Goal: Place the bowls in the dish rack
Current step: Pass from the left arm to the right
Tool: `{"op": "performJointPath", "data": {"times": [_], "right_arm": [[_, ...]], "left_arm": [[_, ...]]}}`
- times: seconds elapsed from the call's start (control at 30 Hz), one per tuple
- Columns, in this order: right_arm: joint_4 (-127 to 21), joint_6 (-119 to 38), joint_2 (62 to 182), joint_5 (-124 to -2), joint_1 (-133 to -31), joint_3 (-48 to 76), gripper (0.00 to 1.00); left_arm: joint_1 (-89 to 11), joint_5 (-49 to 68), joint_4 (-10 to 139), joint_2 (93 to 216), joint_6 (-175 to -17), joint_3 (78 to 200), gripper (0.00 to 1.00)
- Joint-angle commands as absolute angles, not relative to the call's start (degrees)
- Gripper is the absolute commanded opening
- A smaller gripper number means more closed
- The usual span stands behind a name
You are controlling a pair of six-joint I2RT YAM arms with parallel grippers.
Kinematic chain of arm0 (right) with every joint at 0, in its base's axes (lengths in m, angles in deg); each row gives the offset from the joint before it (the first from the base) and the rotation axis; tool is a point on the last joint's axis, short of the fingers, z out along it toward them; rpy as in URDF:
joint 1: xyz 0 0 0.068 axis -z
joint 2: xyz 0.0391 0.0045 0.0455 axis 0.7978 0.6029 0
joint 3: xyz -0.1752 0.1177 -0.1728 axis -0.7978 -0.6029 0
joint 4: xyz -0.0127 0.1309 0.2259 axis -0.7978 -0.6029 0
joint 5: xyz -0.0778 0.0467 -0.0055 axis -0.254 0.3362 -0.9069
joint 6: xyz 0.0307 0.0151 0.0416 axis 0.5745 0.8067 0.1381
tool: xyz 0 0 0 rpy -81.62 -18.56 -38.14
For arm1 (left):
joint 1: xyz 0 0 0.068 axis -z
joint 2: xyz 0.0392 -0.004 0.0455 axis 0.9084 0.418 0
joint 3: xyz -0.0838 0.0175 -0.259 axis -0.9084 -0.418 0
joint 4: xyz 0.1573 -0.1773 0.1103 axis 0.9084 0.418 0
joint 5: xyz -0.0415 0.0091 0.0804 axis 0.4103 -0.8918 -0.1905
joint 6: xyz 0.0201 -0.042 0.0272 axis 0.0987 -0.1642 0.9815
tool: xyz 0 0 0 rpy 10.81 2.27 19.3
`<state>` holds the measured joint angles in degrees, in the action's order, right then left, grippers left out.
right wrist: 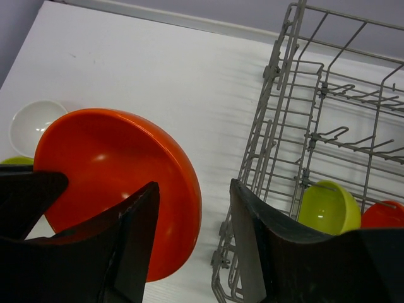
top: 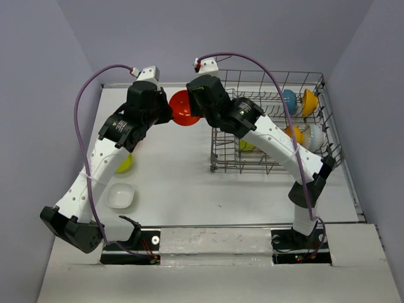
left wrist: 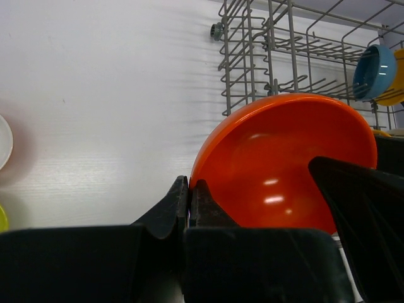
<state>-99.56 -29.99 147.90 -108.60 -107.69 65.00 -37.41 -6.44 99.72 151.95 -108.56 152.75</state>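
The red-orange bowl would stay with my left gripper if I lifted my right gripper now, because my right gripper's fingers are open on both sides of the bowl's rim (top: 199,115) (right wrist: 197,197).
A red-orange bowl (top: 183,108) hangs above the table just left of the dish rack (top: 271,74), tilted on edge. My left gripper (top: 165,113) is shut on the bowl's left rim; in the left wrist view its fingertips (left wrist: 189,183) pinch the edge of the bowl (left wrist: 284,164). My right gripper (top: 201,107) is open at the opposite rim. In the right wrist view one of its fingers (right wrist: 142,208) lies inside the bowl (right wrist: 107,170) and the other stands outside, a gap away from the wall. The grey wire rack (right wrist: 284,126) is right beside it.
In the rack stand a blue bowl (top: 289,100), a yellow bowl (top: 309,101), an orange bowl (top: 295,132), a white bowl (top: 315,136) and a lime green bowl (top: 247,145). A squarish white bowl (top: 120,196) and a yellow-green bowl (top: 125,163) lie on the table under my left arm.
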Motion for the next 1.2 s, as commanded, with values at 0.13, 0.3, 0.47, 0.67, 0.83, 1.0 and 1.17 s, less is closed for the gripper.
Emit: {"op": "performJointPath", "data": {"times": [0.13, 0.3, 0.47, 0.67, 0.83, 1.0, 1.17], "right_arm": [[-96.92, -30.67, 149.09, -110.77, -108.82, 68.87, 0.47], [-96.74, -30.76, 149.27, -112.17, -108.82, 69.39, 0.26], [-96.66, -31.20, 149.27, -113.67, -108.82, 70.18, 0.08], [-95.60, -31.90, 147.95, -116.21, -109.35, 69.75, 0.01], [-93.93, -34.09, 145.58, -121.91, -109.35, 68.34, 0.01], [-88.77, -41.11, 144.08, -134.21, -109.35, 67.64, 0.01], [-80.92, -53.34, 143.03, -143.30, -99.62, 66.14, 0.01]], "left_arm": [[-36.99, -6.18, 96.83, 148.66, -108.79, 154.34, 0.00], [-36.99, -6.44, 96.74, 148.22, -108.53, 153.98, 0.00], [-36.99, -6.44, 96.65, 148.39, -108.44, 153.37, 0.00], [-36.99, -6.01, 96.04, 148.83, -108.35, 153.02, 0.24], [-36.90, -5.56, 94.98, 149.01, -107.91, 154.60, 0.73], [-36.90, -5.48, 94.63, 148.22, -107.38, 158.37, 0.99], [-36.99, -7.05, 91.12, 141.39, -106.15, 155.58, 0.99]]}}
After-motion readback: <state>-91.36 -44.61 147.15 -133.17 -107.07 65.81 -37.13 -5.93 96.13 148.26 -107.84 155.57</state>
